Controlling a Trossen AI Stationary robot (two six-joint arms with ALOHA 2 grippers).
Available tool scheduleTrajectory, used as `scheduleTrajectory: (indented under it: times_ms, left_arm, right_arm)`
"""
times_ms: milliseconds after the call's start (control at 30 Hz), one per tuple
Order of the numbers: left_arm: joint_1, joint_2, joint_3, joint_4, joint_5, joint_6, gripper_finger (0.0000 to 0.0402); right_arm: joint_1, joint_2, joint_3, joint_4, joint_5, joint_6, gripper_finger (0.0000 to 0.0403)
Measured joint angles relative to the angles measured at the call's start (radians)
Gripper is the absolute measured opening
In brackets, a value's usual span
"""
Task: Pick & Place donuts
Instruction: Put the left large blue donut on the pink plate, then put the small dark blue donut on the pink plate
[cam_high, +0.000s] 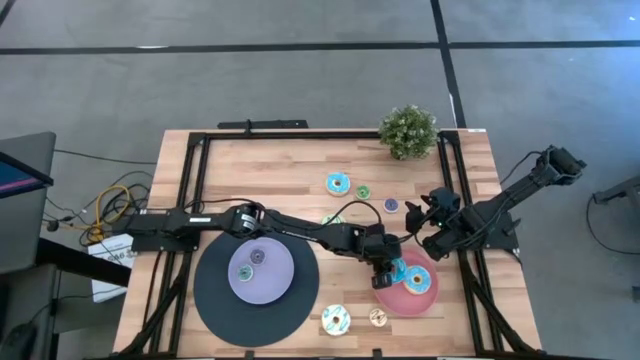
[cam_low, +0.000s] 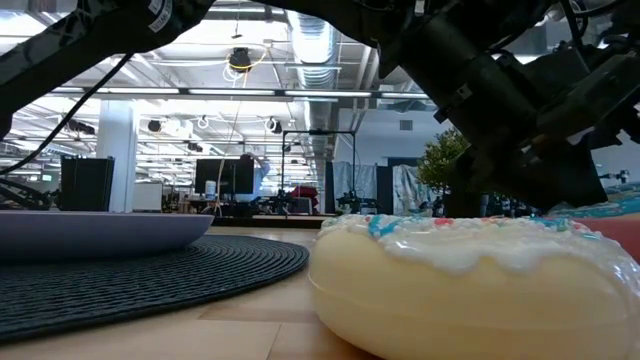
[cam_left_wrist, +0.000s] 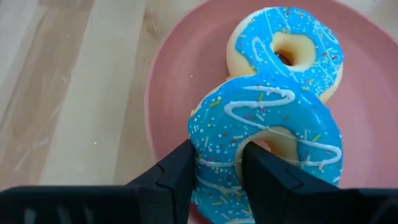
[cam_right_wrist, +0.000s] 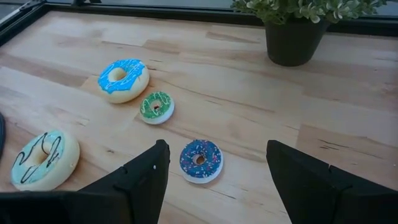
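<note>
The drizzled donut is above the pink plate (cam_high: 392, 298), within the plate's rim, so the left gripper should open now.
My left gripper (cam_high: 390, 266) (cam_left_wrist: 217, 155) is over the pink plate (cam_high: 392, 298) (cam_left_wrist: 168, 93), shut on a blue-iced donut with white drizzle and sprinkles (cam_high: 398, 271) (cam_left_wrist: 267, 124). A second blue donut (cam_high: 418, 281) (cam_left_wrist: 287, 46) lies flat on that plate just beyond it. My right gripper (cam_high: 416, 214) (cam_right_wrist: 216, 149) hangs open above a small dark-blue donut (cam_high: 391, 205) (cam_right_wrist: 201, 160) and touches nothing. A blue donut (cam_high: 338, 184) (cam_right_wrist: 123, 79), a small green one (cam_high: 363, 190) (cam_right_wrist: 156, 106) and a mint one (cam_right_wrist: 45, 158) lie on the wood. My left gripper holds the blue donut by the left part of its ring (cam_left_wrist: 219, 177), as seen in the left wrist view. One finger (cam_left_wrist: 264, 177) is in the hole and the other finger (cam_left_wrist: 177, 177) is outside the rim. The donut sits icing-up over the pink plate; whether its far edge rests on the second donut I cannot tell.
A black disc (cam_high: 300, 300) (cam_low: 150, 270) carries a lavender plate (cam_high: 275, 285) (cam_low: 100, 230) with two small donuts. A white donut (cam_high: 335, 319) (cam_low: 470, 270) and a small orange one (cam_high: 378, 317) lie near the table's near edge. A potted plant (cam_high: 408, 130) (cam_right_wrist: 295, 37) stands at the far edge.
</note>
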Motion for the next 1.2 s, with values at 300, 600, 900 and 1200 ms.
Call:
scheduleTrajectory:
  times_ms: [300, 600, 900, 1200]
  left_arm:
    - [0.0, 0.0, 0.0, -0.01, -0.01, -0.004, 0.0162]
    - [0.0, -0.01, 0.0, -0.015, -0.035, -0.007, 0.0194]
    - [0.0, -0.058, 0.0, -0.052, -0.079, -0.007, 0.02]
    - [0.0, -0.107, 0.001, -0.201, -0.011, 0.02, 0.0197]
  right_arm:
    - [0.0, 0.0, 0.0, 0.003, 0.0, 0.0, 0.026]
    - [0.0, 0.0, 0.0, 0.003, -0.001, 0.0, 0.026]
    - [0.001, 0.0, 0.0, 0.004, 0.0, 0.0, 0.026]
    - [0.002, 0.001, 0.0, 0.001, -0.003, -0.004, 0.026]
